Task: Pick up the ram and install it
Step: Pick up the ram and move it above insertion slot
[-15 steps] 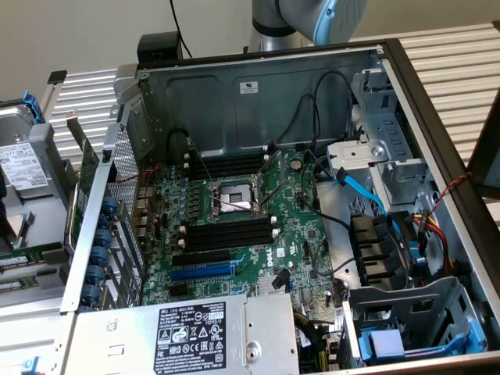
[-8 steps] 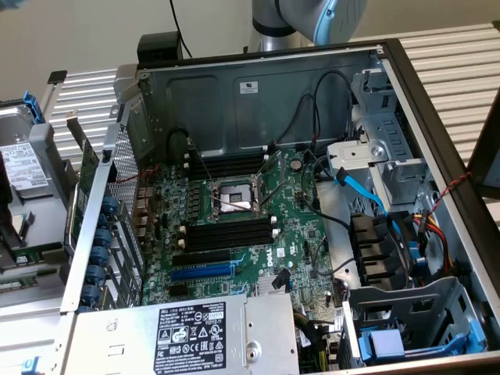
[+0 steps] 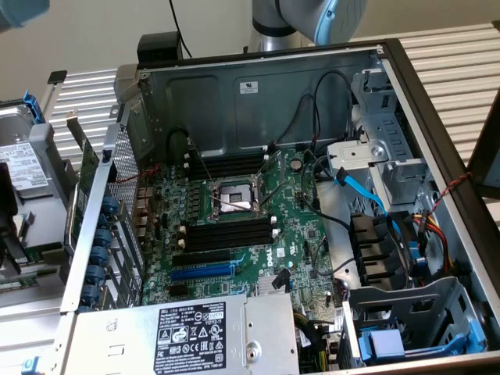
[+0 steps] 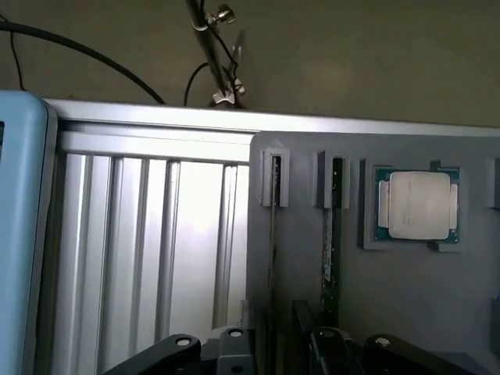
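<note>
My gripper grabs the thin ram by its exposed middle (image 4: 271, 319) next, since a grey holder bracket wraps the ram's end.
Two ram sticks stand on edge in narrow slots of a grey holder (image 4: 414, 305). One ram (image 4: 273, 234) shows as a thin edge. The other ram (image 4: 334, 234) shows a dark-green edge. My gripper (image 4: 277, 344) hangs just above the holder, its dark fingers (image 4: 320, 340) apart, and the thin ram runs into the gap between them. The jaws are open and hold nothing. In the exterior view the open computer case shows black memory slots (image 3: 226, 234) below the processor socket (image 3: 234, 195) and more memory slots (image 3: 226, 164) above it. The arm (image 3: 312, 19) is at the top.
A processor chip (image 4: 414, 205) lies in the holder beside the sticks. A ribbed aluminium surface (image 4: 141, 250) adjoins the holder. Inside the case are a long blue slot (image 3: 203, 272), loose cables (image 3: 359, 195), drive bays (image 3: 391, 258) and a power supply (image 3: 195, 336). A hard drive (image 3: 23, 168) lies outside, at the exterior view's left.
</note>
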